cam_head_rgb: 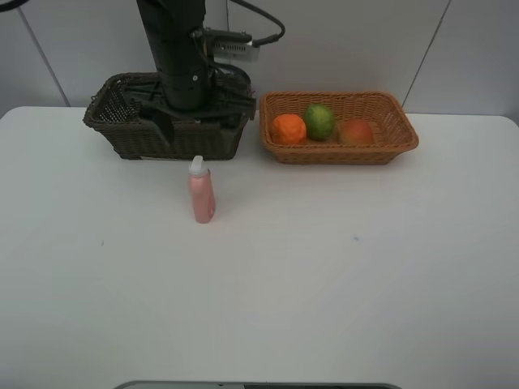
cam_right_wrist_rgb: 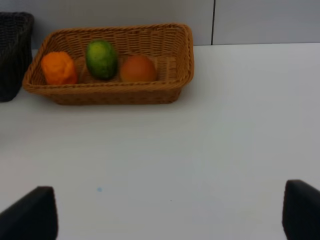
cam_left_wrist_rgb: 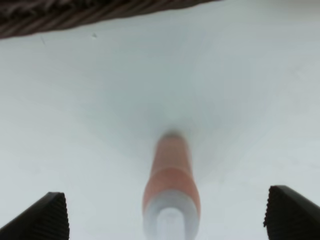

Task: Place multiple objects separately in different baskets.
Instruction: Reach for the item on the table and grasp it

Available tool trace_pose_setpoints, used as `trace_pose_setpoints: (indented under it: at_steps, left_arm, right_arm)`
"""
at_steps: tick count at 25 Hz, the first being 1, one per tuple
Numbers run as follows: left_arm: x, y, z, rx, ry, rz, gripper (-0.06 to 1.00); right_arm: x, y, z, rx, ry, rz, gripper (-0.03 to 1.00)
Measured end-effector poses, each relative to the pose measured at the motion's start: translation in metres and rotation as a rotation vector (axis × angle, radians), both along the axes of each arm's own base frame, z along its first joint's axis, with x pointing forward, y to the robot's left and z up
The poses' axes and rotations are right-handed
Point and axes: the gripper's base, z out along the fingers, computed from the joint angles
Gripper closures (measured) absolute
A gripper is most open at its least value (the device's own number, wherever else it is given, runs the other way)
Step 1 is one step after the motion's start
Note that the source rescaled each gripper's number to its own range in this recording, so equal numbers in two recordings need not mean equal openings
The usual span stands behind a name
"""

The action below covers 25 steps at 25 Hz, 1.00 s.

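Observation:
Next, my left gripper takes hold of the bottle by its pink body (cam_head_rgb: 200,185) beside the white cap and places it in the dark brown basket (cam_head_rgb: 113,121).
A pink bottle (cam_head_rgb: 202,194) with a white cap stands upright on the table in front of the dark brown basket (cam_head_rgb: 113,121). In the left wrist view I look down on the bottle (cam_left_wrist_rgb: 171,175), and my left gripper (cam_left_wrist_rgb: 170,215) is open, its fingertips (cam_left_wrist_rgb: 42,217) wide apart on either side and clear of it. The orange-tan basket (cam_head_rgb: 389,150) holds a tangerine (cam_head_rgb: 288,129), a lime (cam_head_rgb: 319,121) and a peach-like fruit (cam_head_rgb: 356,131). My right gripper (cam_right_wrist_rgb: 170,215) is open over bare table, short of that basket (cam_right_wrist_rgb: 115,95).
My left arm (cam_head_rgb: 180,57) rises over the dark brown basket and hides most of its inside. The basket's rim (cam_left_wrist_rgb: 75,15) shows beyond the bottle in the left wrist view. White table spreads in front of both baskets, with a grey wall behind them.

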Motion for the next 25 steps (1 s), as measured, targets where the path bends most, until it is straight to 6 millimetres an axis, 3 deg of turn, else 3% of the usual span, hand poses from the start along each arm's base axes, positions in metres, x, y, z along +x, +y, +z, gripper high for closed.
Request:
trace_pose_setpoints:
  at_steps: [15,25]
  left_arm:
    - [-0.018,0.006,-0.054,-0.072,0.018,0.045,-0.05]
    - [-0.016,0.003,-0.062,-0.12,-0.03,0.039,-0.05]
  right_arm:
    - [0.0,0.0,0.0,0.0,0.0,0.0,-0.03]
    - [0.0,0.0,0.0,0.0,0.0,0.0,-0.03]
